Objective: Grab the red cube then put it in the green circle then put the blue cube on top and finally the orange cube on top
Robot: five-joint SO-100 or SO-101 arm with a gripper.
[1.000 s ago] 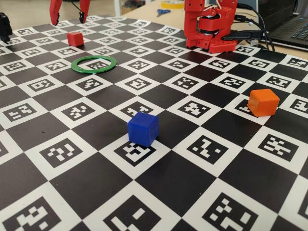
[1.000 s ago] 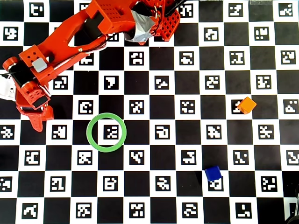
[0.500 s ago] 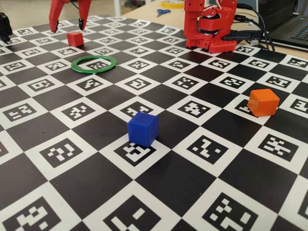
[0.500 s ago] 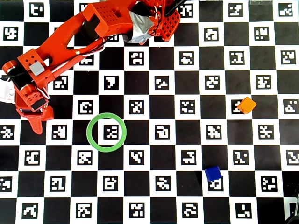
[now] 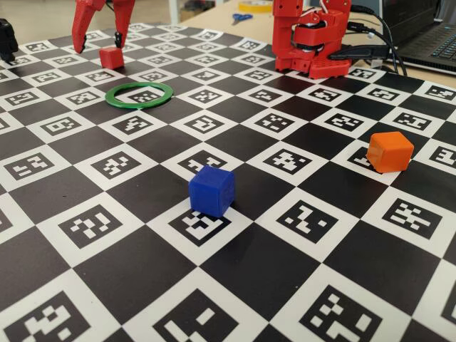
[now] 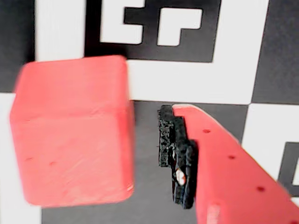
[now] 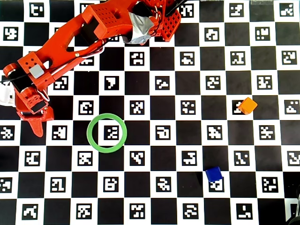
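My gripper is to grab the red cube by its opposite sides next. The red cube then goes inside the green circle as the base cube.
The red cube sits on the checkered board at the far left, just behind the green circle. My gripper hangs open right over it, one finger on each side and the tips about level with the cube's top. In the wrist view the red cube fills the left, and a padded finger stands a small gap to its right without touching. From overhead the gripper hides the cube, left of the green circle. The blue cube is near the front centre. The orange cube lies at the right.
The arm's red base stands at the back of the board, with cables and a laptop behind it. In the overhead view the blue cube and the orange cube lie far to the right of the ring.
The open gripper has come down over the red cube, and its fingers now straddle it. The cubes and the ring have not moved.
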